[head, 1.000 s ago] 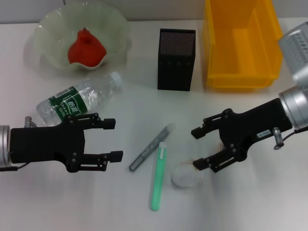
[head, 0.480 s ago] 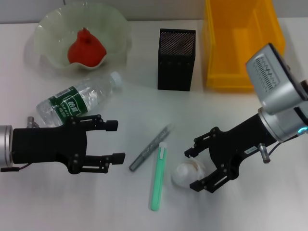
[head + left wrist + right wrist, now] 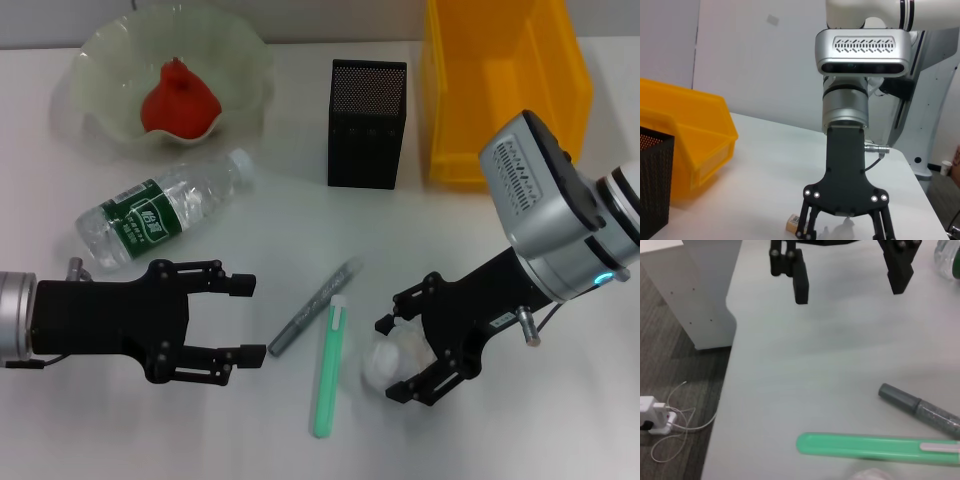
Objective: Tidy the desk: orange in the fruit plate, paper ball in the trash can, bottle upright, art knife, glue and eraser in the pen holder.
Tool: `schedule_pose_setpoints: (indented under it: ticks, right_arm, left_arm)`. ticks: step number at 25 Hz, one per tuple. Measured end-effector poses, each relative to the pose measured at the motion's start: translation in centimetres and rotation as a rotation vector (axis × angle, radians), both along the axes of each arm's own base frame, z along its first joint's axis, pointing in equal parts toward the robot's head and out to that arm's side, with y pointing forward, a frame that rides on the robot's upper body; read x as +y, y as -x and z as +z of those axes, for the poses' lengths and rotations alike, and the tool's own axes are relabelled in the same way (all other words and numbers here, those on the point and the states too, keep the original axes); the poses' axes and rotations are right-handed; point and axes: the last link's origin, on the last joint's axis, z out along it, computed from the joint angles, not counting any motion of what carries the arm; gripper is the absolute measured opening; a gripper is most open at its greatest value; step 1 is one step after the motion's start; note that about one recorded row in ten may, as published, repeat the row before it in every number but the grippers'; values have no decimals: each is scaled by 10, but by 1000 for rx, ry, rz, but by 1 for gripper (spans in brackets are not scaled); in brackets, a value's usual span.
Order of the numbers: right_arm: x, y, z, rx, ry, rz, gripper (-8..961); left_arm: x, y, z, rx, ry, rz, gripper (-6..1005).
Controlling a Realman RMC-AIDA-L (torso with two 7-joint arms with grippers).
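The robot's right gripper needs to close, and that would hold the white paper ball (image 3: 385,360) (image 3: 871,475): the gripper's fingers are on both sides of it.
The white paper ball (image 3: 385,360) lies on the desk between the open fingers of my right gripper (image 3: 394,358), which straddles it; I cannot tell if the fingers touch it. The orange (image 3: 180,100) sits in the pale-green fruit plate (image 3: 100,45). The bottle (image 3: 160,210) lies on its side. My left gripper (image 3: 250,318) is open and empty, in front of the bottle. The green art knife (image 3: 330,365) and the grey glue stick (image 3: 315,307) lie between the grippers. The eraser (image 3: 793,223) shows only in the left wrist view, beside the right gripper (image 3: 845,232).
The black mesh pen holder (image 3: 367,122) stands at the back centre. The yellow trash can (image 3: 500,90) stands to its right, behind the right arm. The right wrist view shows the desk's edge, the left gripper (image 3: 847,275), a floor with a cable and a white cabinet (image 3: 690,290).
My right gripper has moved left and toward the front edge, from beside the paper ball to around it. My left gripper has shifted slightly right and forward, away from the bottle.
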Motion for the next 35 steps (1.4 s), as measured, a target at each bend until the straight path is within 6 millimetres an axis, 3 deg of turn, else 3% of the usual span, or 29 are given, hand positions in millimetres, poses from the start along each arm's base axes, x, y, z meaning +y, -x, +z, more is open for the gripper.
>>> schedule_pose_setpoints:
  ticks: [11,15,18,20,25,27,35]
  right_arm:
    - [1,2,-2,13,-9,4,753]
    - [-1,1,0,29,-9,-12,531]
    - [-2,0,5,57,-14,-31,504]
    - [-5,-4,28,175,-53,-68,486]
    - [-8,-13,50,304,-119,-92,485]
    - [-17,-27,63,445,-200,-114,484]
    - [-43,-53,66,688,-371,-146,483]
  left_arm:
    - [-1,-1,-1,-3,1,-2,796]
    - [-1,-1,-1,-3,0,-4,795]
    - [-1,-1,-1,-4,-1,-5,794]
    - [-1,-1,-1,-4,-1,-5,793]
    - [-2,-1,-3,-14,-5,-2,792]
    - [-2,-4,-4,-29,-10,-10,792]
    - [-3,-10,-4,-84,-35,-27,790]
